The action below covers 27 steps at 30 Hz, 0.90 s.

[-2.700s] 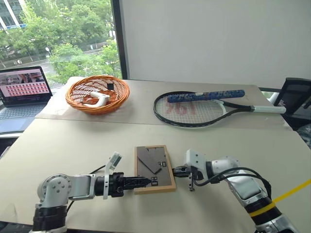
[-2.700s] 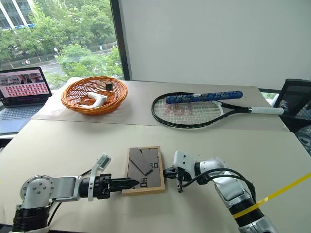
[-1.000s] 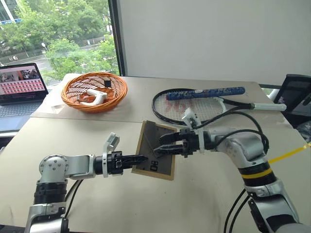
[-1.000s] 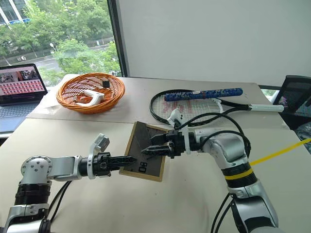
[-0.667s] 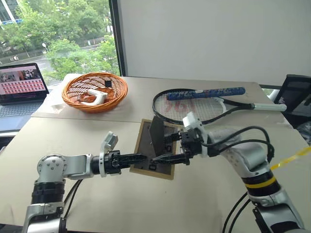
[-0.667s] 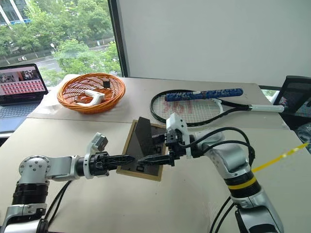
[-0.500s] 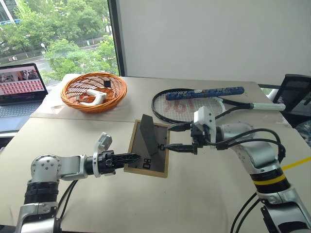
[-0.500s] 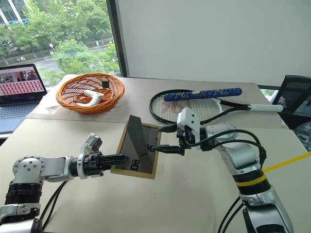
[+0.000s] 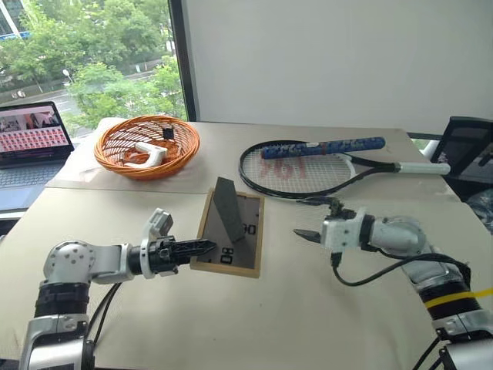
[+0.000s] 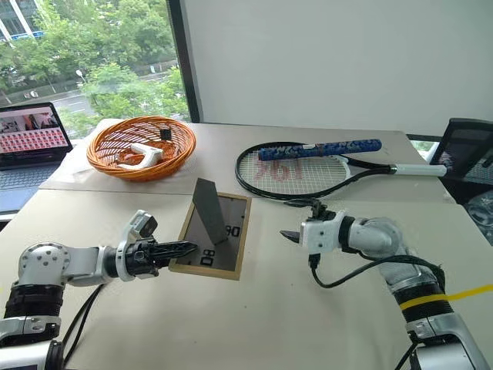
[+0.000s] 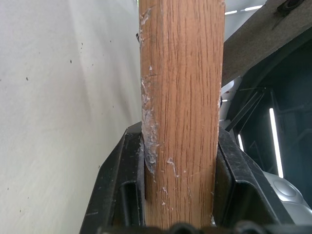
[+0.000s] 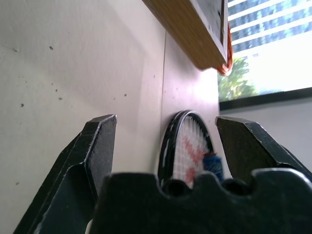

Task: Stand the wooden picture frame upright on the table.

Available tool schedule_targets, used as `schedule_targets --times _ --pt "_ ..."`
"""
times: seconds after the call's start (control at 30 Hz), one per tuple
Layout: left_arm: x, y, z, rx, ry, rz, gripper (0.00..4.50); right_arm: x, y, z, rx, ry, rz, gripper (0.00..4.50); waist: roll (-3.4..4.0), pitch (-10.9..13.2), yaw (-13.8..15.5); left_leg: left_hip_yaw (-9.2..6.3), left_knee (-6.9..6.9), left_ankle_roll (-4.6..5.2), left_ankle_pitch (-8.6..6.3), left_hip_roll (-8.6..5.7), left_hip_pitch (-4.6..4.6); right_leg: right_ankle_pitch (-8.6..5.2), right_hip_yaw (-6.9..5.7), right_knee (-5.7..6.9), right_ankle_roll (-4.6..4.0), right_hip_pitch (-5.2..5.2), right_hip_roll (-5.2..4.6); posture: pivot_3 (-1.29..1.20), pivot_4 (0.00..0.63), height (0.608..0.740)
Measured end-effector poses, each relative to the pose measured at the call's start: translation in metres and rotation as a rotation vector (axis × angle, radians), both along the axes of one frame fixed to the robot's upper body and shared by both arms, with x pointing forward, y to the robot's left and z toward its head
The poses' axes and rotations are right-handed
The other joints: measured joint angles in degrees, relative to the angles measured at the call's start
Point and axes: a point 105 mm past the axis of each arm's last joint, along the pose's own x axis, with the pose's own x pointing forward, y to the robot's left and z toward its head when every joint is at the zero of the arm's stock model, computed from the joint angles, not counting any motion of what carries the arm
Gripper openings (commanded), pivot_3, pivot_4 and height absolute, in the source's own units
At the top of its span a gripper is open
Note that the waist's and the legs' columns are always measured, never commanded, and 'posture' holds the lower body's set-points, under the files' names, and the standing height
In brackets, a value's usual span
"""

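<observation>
Next, the right gripper grabs the picture frame (image 9: 243, 240) by its long wooden side rim to stand it upright.
The wooden picture frame (image 9: 243, 240) is held tilted above the beige table (image 9: 154, 324), dark back and black marks toward me. Its fold-out stand (image 9: 227, 206) sticks up from the back. My left gripper (image 9: 206, 247) is shut on the frame's near left edge; in the left wrist view the light wood rim (image 11: 180, 107) sits clamped between both black fingers (image 11: 124, 185). My right gripper (image 12: 165, 124) hovers open to the right of the frame, a hand's width from it, with nothing between its fingers (image 9: 302, 233). In the right wrist view a corner of the frame (image 12: 190, 29) shows ahead of them.
A tennis racket (image 9: 308, 166) lies behind the right gripper. An orange wicker basket (image 9: 146, 146) holding a white object stands at the back left. A laptop (image 9: 31, 142) is at the far left and a dark chair (image 9: 466, 146) at the right edge.
The right gripper swung the stand out from the frame's back, let go and drew away to the right. The frame, already held up by the left gripper earlier, is still tilted, held by the left gripper.
</observation>
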Motion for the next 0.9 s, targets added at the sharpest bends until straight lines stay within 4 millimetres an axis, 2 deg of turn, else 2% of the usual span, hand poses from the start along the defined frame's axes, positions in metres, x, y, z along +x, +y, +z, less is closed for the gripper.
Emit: schedule_targets --times 0.17,0.33,0.43,0.53,0.57,0.63,0.67,0.7,0.73,0.77,0.8,0.9 --pt "-0.001 -0.007 -0.004 -0.005 0.024 -0.035 1.16 0.001 0.038 0.013 0.047 -0.212 0.103 3.77 0.00 0.00 0.26 -0.03 0.00 -0.17 0.11 0.00 0.00 0.01 -0.02 0.10 -0.02 0.01 0.00 0.00 0.150 0.725" --pt "-0.001 -0.009 0.003 -0.027 0.005 -0.053 1.16 0.003 0.052 0.017 0.078 -0.295 0.138 3.77 0.00 0.00 0.82 -0.07 0.02 -0.17 0.13 -0.01 0.00 0.01 -0.08 0.12 -0.02 0.06 -0.01 0.00 0.150 0.725" --pt "-0.002 -0.010 0.005 -0.032 -0.005 -0.065 1.16 0.002 0.058 0.018 0.092 -0.294 0.168 3.10 0.00 0.00 0.70 -0.08 0.01 -0.17 0.14 -0.01 0.01 0.02 -0.08 0.14 -0.03 0.06 -0.01 0.00 0.150 0.725" --pt "-0.004 -0.011 0.009 -0.006 -0.049 -0.074 1.16 0.001 0.059 0.015 0.117 -0.255 0.178 2.04 0.00 0.00 0.63 -0.09 0.02 -0.17 0.15 0.00 0.00 0.02 -0.09 0.14 -0.03 0.08 -0.01 0.00 0.150 0.725" --pt "-0.006 -0.011 0.008 0.007 -0.055 -0.080 1.16 0.000 0.059 0.014 0.112 -0.253 0.187 1.83 0.01 0.00 0.56 -0.09 0.02 -0.17 0.15 -0.01 0.01 0.02 -0.08 0.14 -0.03 0.09 -0.01 0.00 0.150 0.725" --pt "-0.012 -0.011 0.003 0.013 -0.067 -0.086 1.16 -0.002 0.060 0.012 0.093 -0.247 0.207 1.72 0.01 0.00 0.44 -0.11 0.00 -0.17 0.14 0.00 0.08 0.02 -0.11 0.16 -0.04 0.15 0.00 0.00 0.150 0.725" --pt "-0.013 -0.011 0.001 0.012 -0.087 -0.076 2.17 -0.003 0.060 0.011 0.088 -0.238 0.210 1.72 0.01 0.00 0.30 -0.11 0.00 -0.17 0.14 0.00 0.10 0.03 -0.10 0.18 -0.05 0.15 0.00 0.00 0.150 0.725" --pt "-0.011 -0.011 0.001 0.037 -0.131 -0.053 2.43 -0.001 0.058 0.008 0.093 -0.216 0.203 1.70 0.00 0.01 0.31 -0.12 0.01 -0.17 0.15 0.01 0.11 0.04 -0.12 0.20 -0.07 0.15 0.00 0.00 0.150 0.725" --pt "-0.009 -0.008 0.003 0.053 -0.177 -0.021 2.91 0.001 0.056 0.005 0.092 -0.198 0.194 1.47 0.00 0.01 0.32 -0.13 0.00 -0.17 0.19 0.01 0.11 0.06 -0.12 0.20 -0.09 0.15 0.00 0.00 0.150 0.725" --pt "-0.006 -0.002 0.004 0.087 -0.231 0.020 3.11 0.000 0.057 0.002 0.087 -0.177 0.199 1.35 0.00 0.01 0.23 -0.12 0.00 -0.17 0.20 0.01 0.13 0.07 -0.11 0.20 -0.10 0.15 0.00 0.00 0.150 0.725" --pt "-0.004 0.005 0.004 0.125 -0.285 0.061 3.58 0.001 0.057 -0.001 0.090 -0.155 0.201 1.30 0.00 0.01 0.07 -0.13 0.00 -0.17 0.20 0.01 0.16 0.07 -0.11 0.21 -0.11 0.17 0.00 0.00 0.150 0.725" --pt "0.002 0.031 0.001 0.249 -0.433 0.190 4.50 0.010 0.049 -0.006 0.101 -0.056 0.145 1.30 0.01 0.02 0.15 -0.12 0.00 -0.16 0.20 0.01 0.17 0.07 -0.10 0.20 -0.11 0.18 0.00 0.00 0.150 0.725"
